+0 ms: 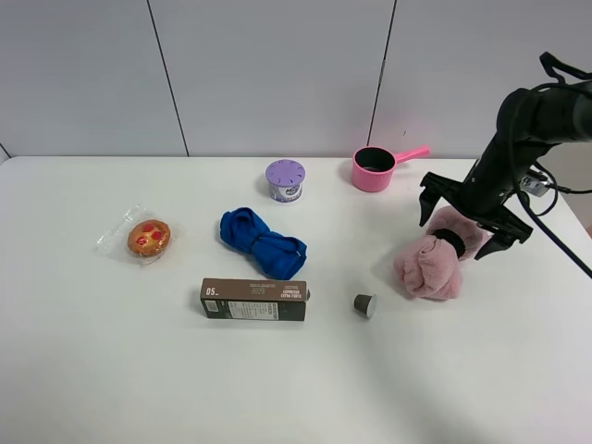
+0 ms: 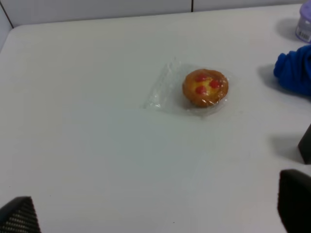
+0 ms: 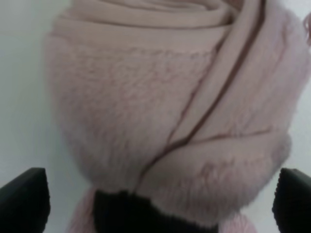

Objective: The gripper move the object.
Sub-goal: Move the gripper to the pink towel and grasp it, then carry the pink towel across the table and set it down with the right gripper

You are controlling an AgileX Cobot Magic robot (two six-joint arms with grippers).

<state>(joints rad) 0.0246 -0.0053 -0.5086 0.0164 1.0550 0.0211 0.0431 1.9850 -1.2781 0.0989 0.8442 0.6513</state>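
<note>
My right gripper's fingers are above the sides of the black band (image 1: 450, 240) (image 3: 146, 216). I need to lower my right gripper before I close it on the pink cloth.
A pink fluffy rolled cloth (image 1: 433, 262) with a black band lies on the white table (image 1: 111, 370) at the right. My right gripper (image 1: 460, 231) hovers just over its far end, jaws open and straddling it. In the right wrist view the cloth (image 3: 165, 97) fills the frame between the open gripper (image 3: 158, 204) fingertips (image 3: 24, 199); I cannot tell whether they touch it. My left gripper (image 2: 155, 213) is open and empty over bare table, short of a bagged pastry (image 2: 205, 88). The left arm is out of the exterior high view.
The bagged pastry (image 1: 149, 238) lies at the left, a blue cloth (image 1: 262, 242) in the middle, a brown box (image 1: 254, 300) in front of it. A coffee capsule (image 1: 364, 304) sits left of the pink cloth. A purple can (image 1: 285, 179) and a pink pot (image 1: 375, 168) stand at the back.
</note>
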